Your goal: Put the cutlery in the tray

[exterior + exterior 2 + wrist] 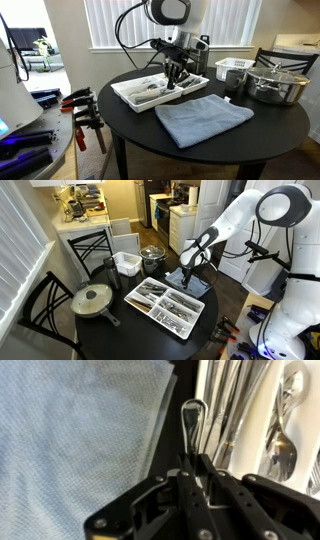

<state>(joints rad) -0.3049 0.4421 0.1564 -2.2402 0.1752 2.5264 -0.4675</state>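
The utensil [192,418] hangs beside the tray's edge and would end on the table's dark part if I opened now. My gripper should move the utensil about 9 cm back toward my base, to the tray, first, then open.
My gripper [195,472] is shut on a slim silver utensil [192,418], whose looped handle end sticks out past the fingertips. It hangs over the dark strip of table between the cloth and the white tray's [207,390] near edge. Several silver pieces of cutlery [280,445] lie in the tray's long compartments. In both exterior views the gripper [178,78] [190,272] hovers low at the edge of the tray [128,95] [150,312], which sits on the round black table.
A grey-blue cloth [203,118] [80,430] lies beside the tray. A white slotted basket [235,68] [127,262], a steel pot [275,82] [152,255] and a lidded pan [92,300] stand on the table. Clamps [85,105] lie on a side bench. Chairs [45,305] surround the table.
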